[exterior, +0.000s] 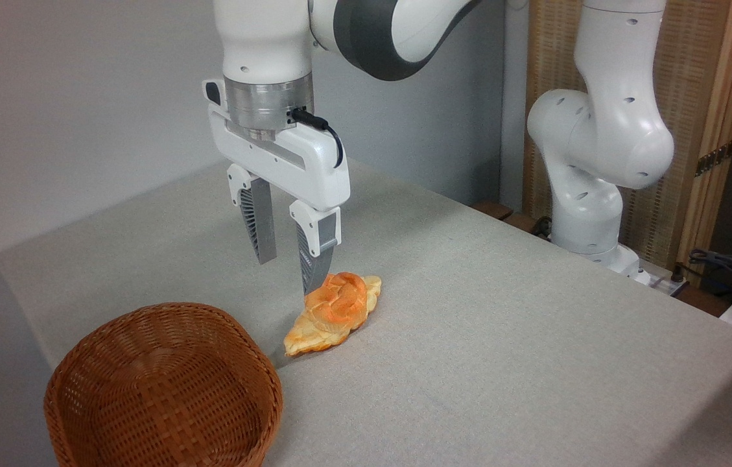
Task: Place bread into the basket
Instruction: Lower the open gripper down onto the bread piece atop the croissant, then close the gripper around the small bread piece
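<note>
The bread should go into the wicker basket to fill it, so my gripper should grab the small orange bread on top of the croissant next.
The bread, a lumpy golden bun with an orange-browned knotted top, rests on the grey table, overlapping a longer flat leaf-shaped pastry. My gripper hangs open just behind and to the left of the bun. Its right fingertip is down near the bun's left edge, and whether it touches is unclear. Nothing is between the fingers. The reddish-brown wicker basket stands empty at the front left, a short way from the pastry's near tip.
The arm's white base stands off the table's right side before a wooden screen. Cables lie at the far right. The table's left edge runs close behind the basket.
</note>
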Tool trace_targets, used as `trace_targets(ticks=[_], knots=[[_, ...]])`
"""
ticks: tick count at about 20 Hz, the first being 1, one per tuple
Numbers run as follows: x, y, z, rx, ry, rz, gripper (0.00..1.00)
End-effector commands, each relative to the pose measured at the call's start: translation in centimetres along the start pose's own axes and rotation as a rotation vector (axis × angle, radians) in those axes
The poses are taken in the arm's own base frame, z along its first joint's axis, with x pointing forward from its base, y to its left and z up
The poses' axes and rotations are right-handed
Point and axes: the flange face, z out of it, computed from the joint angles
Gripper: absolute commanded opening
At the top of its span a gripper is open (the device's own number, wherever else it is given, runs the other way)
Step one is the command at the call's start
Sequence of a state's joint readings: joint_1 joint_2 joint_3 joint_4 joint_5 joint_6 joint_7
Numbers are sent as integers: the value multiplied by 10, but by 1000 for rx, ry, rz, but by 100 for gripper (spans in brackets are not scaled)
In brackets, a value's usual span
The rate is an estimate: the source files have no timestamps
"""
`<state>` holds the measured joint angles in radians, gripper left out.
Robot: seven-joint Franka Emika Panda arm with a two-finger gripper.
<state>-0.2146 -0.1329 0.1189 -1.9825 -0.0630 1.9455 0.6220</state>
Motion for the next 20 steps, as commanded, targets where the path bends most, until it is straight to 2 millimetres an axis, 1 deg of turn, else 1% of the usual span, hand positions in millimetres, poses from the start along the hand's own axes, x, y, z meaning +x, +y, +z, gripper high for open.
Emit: trace_targets(ticks=[1, 9, 12, 13, 16, 20], knots=[[1, -1, -3, 6, -11, 11, 100], [1, -1, -2, 6, -13, 14, 100], [3, 4, 1, 2, -20, 24, 100], [3, 7, 3, -3, -25, 28, 100], [-7, 13, 11, -30, -60, 39, 100], [-23, 13, 34, -61, -96, 82, 100]])
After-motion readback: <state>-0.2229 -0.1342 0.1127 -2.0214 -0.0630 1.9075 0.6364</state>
